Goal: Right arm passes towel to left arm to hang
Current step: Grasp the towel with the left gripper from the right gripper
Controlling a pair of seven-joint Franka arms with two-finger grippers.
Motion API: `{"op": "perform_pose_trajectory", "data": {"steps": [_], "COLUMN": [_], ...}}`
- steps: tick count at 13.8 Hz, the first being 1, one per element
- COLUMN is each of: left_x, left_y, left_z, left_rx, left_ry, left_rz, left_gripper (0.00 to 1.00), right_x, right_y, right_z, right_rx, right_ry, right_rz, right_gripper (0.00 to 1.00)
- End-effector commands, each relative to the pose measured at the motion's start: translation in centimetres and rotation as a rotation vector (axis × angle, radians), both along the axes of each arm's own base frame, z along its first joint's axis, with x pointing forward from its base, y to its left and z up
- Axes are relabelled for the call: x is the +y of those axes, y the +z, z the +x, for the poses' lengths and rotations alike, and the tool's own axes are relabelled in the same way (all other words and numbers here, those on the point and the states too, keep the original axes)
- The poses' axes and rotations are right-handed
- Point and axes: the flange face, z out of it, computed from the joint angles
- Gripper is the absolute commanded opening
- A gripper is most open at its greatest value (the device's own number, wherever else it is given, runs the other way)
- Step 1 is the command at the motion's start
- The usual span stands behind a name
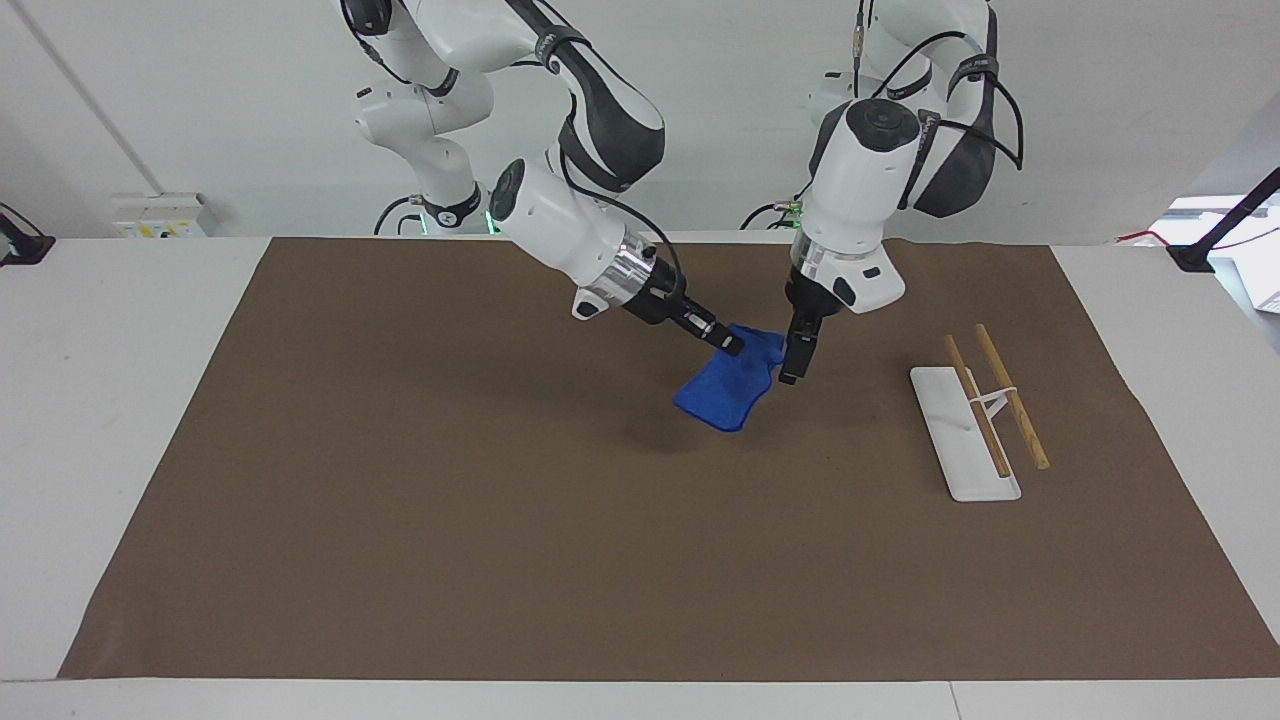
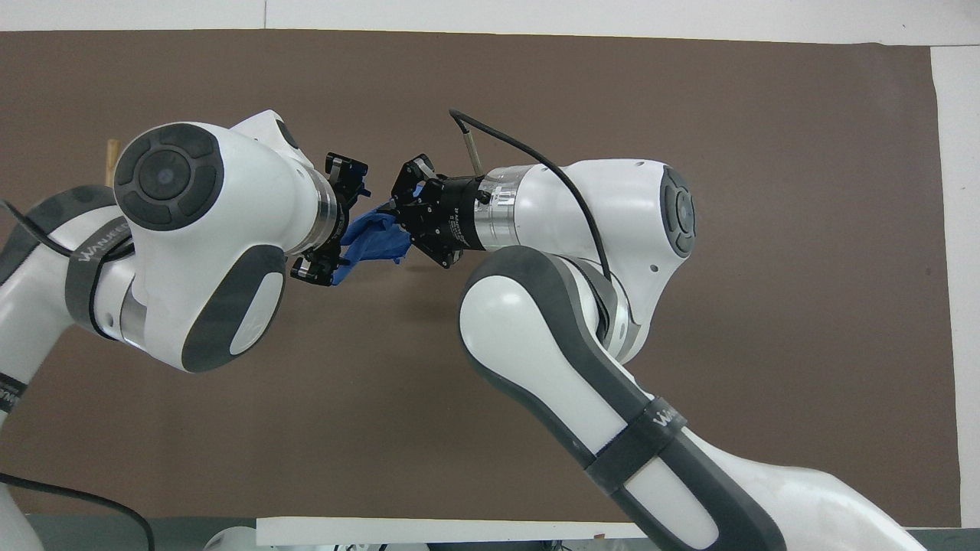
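Next, my left gripper grabs the blue towel by its free top corner (image 2: 348, 242), since my right gripper already covers the other end of that edge.
My right gripper (image 1: 729, 346) is shut on the top edge of the blue towel (image 1: 726, 394) and holds it up over the middle of the brown mat, so the cloth hangs free. It also shows in the overhead view (image 2: 396, 208) with the towel (image 2: 375, 237) bunched beside it. My left gripper (image 1: 790, 371) points down, open, right beside the towel's top corner on the side toward the left arm's end. From overhead, the left gripper (image 2: 335, 223) overlaps the towel's end. I cannot tell whether it touches the cloth.
A white rack base (image 1: 962, 432) with two wooden rods (image 1: 1012, 395) stands on the brown mat (image 1: 400, 500) toward the left arm's end. Overhead, the left arm hides it except a rod tip (image 2: 112, 149).
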Motion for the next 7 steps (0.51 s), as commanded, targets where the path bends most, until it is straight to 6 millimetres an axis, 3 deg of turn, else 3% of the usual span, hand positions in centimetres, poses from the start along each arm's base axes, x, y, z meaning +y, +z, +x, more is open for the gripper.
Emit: {"op": "perform_pose_trajectory", "data": {"steps": [1,3,7], "left_x": [0.3,0.3,1.3], "left_y": [-0.4,-0.4,-0.1], "left_z": [-0.5,-0.4,0.1], "left_rx": [-0.008,-0.01,-0.002], "left_ry": [0.007,-0.002,-0.054], "left_rz": [-0.022,-0.022,-0.006], "left_gripper": [0.79,0.68,0.68], "right_x": [0.0,0.1,0.0], "right_y": [0.1,0.0,-0.1], "right_z": [0.3,0.2,0.2], "right_rx": [0.005,0.006,0.007], "right_ry": [-0.023,-0.021,-0.021], "right_rz": [0.016,0.015,0.014], "right_gripper": [0.0,0.0,0.0]}}
